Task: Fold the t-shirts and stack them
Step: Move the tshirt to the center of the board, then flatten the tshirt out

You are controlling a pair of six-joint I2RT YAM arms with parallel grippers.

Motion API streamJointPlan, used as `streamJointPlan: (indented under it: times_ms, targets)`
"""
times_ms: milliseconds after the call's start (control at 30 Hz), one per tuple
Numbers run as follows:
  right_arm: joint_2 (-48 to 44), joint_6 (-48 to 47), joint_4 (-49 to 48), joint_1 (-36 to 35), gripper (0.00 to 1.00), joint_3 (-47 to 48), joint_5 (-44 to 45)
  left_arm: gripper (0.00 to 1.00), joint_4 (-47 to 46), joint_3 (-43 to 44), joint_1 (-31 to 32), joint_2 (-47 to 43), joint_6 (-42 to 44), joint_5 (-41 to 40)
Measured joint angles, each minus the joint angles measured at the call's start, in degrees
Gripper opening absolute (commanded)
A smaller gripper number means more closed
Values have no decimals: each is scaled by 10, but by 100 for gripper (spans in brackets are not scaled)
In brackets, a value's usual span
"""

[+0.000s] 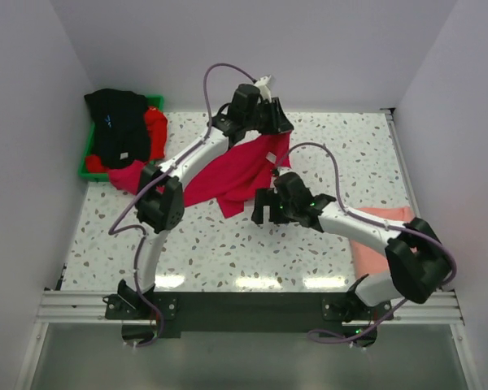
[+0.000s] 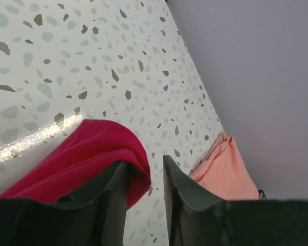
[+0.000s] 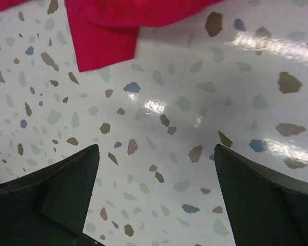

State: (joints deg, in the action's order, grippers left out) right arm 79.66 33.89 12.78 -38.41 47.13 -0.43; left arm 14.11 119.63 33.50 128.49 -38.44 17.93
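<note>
The crimson-pink t-shirt needs to be spread flat for folding, so the right gripper should next grab it by its near edge [image 1: 250, 196] [image 3: 156, 20], beside the flap that sticks out.
A crimson-pink t-shirt [image 1: 236, 175] lies crumpled mid-table. My left gripper [image 1: 274, 123] hovers over its far right corner. In the left wrist view that gripper [image 2: 146, 163] stands open: a fold of the crimson shirt [image 2: 87, 148] rests against the left finger and bare table shows in the gap. My right gripper [image 1: 264, 214] sits just in front of the shirt's near edge. Seen from its own wrist, this gripper [image 3: 156, 148] is wide open over bare table, with the shirt's hem [image 3: 108, 31] ahead. A folded salmon-pink t-shirt [image 1: 381, 244] lies at the right. Black [image 1: 118, 126] and bright red [image 1: 155, 127] t-shirts are piled at the back left.
A green tray [image 1: 87, 156] at the back left corner holds the black and red shirts. White walls close in the table on the left, back and right. The salmon shirt [image 2: 223, 171] lies against the right wall.
</note>
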Motion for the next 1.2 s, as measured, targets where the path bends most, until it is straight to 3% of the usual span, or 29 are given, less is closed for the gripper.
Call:
streamJointPlan:
  times_ms: [67, 133, 267, 433, 633, 833, 967, 1000, 1067, 1200]
  targets:
    - [51, 3, -8, -37, 95, 20, 24, 51, -5, 1, -5, -2, 3, 15]
    - [95, 7, -13, -64, 94, 43, 47, 57, -26, -33, -10, -18, 5, 22]
    - [170, 13, -29, -91, 93, 92, 93, 61, -44, -183, -47, -108, 6, 25]
    - [250, 20, -50, -92, 87, 148, 135, 63, -54, -374, -122, -295, 7, -19]
    - [323, 22, -54, -101, 81, 232, 187, 63, -61, -491, -149, -494, 14, -102]
    - [359, 21, -53, -110, 49, 272, 212, 62, -49, -612, -156, -599, 11, -172]
    - [363, 24, -51, -112, 19, 273, 225, 62, -19, -669, -167, -624, 5, -209]
    - [363, 26, -47, -112, 6, 273, 228, 61, -16, -680, -169, -631, 4, -217]
    - [362, 31, -42, -112, 0, 273, 233, 61, -7, -696, -173, -645, 1, -227]
    - [331, 31, -20, -106, 0, 249, 228, 57, 3, -704, -174, -666, 0, -236]
